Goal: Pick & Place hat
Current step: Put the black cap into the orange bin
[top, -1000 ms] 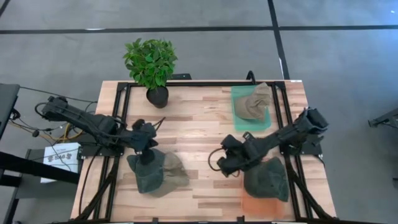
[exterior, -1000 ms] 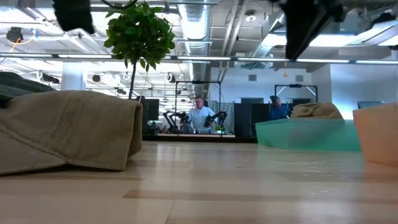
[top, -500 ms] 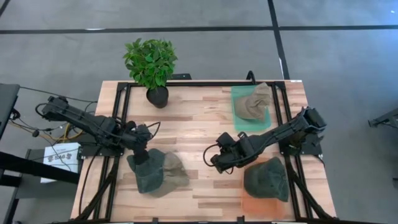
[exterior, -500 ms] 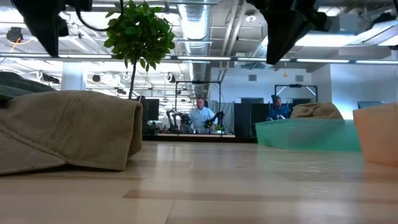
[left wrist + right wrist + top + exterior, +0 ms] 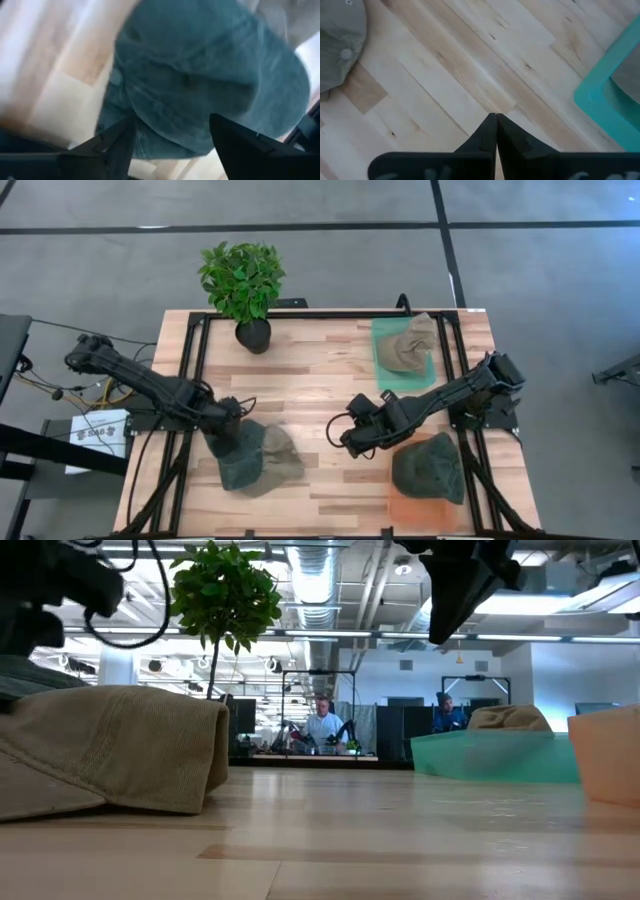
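My left gripper pinches the dark green hat by its top's edge (image 5: 165, 140) next, to pick it off the tan one for sorting.
A dark green hat (image 5: 238, 467) lies at the table's near left, overlapping a tan hat (image 5: 283, 455) beside it. My left gripper (image 5: 226, 442) hovers low over the dark hat's far edge; in the left wrist view the gripper (image 5: 172, 137) is open, with the hat (image 5: 200, 80) showing between its fingers. My right gripper (image 5: 350, 443) is shut above bare wood at the table's middle, and its wrist view shows the closed gripper (image 5: 495, 120) holding nothing. A second dark green hat (image 5: 428, 467) rests in an orange tray (image 5: 400, 505). My left gripper stands open over the dark hat's far edge (image 5: 150, 125), its fingers pointing down. I cannot tell whether the fingertips touch the cloth. The hat lies flat on the table and partly on the tan hat.
A potted plant (image 5: 243, 283) stands at the far left. A teal tray (image 5: 383, 370) at the far right holds another tan hat (image 5: 410, 343). Black frame rails (image 5: 195, 350) run along the table's sides. Bare wood (image 5: 310, 390) lies between the arms.
My left gripper has moved toward the table's near edge and down onto the dark hat at the near left. My right gripper has moved toward the table's left, away from the hat in the orange tray, which stays there.
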{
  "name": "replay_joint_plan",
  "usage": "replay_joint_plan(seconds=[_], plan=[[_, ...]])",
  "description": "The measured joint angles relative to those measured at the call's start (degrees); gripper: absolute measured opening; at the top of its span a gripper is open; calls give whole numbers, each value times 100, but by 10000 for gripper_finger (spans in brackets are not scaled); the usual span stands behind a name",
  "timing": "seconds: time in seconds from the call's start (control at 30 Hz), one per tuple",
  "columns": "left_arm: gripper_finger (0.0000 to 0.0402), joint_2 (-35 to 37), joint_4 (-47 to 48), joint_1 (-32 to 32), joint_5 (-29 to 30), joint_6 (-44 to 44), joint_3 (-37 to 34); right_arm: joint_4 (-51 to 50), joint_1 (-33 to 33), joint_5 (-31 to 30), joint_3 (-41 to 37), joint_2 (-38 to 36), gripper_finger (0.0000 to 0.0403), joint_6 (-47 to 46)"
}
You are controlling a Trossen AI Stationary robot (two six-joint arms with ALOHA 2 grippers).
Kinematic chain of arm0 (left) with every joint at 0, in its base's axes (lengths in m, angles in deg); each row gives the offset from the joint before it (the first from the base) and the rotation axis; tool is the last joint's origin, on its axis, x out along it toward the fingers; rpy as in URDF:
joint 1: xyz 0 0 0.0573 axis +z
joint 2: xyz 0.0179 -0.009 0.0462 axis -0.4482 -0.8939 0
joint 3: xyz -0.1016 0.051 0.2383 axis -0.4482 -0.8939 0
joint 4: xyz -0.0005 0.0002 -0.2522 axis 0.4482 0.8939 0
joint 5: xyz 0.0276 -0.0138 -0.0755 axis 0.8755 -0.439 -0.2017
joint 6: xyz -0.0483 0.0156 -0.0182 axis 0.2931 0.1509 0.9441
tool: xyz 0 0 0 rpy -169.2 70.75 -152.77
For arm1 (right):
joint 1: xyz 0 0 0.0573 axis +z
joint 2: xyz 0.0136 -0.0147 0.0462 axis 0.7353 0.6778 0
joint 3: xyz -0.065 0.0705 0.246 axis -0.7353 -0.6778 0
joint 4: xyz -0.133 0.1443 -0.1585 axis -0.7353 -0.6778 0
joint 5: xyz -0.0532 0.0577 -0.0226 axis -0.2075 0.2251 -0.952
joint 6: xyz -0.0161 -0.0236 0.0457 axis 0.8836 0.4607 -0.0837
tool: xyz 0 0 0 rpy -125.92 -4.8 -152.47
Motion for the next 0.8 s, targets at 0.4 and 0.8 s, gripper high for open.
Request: replay_joint_plan(seconds=[0.4,0.8], plan=[[270,-909,-894,-525,-364,13,-653,0,0,-4,1,-2,0,164],[173,-2714,-952,-514,-579,36,-375,2,0,-15,0,-4,1,183]])
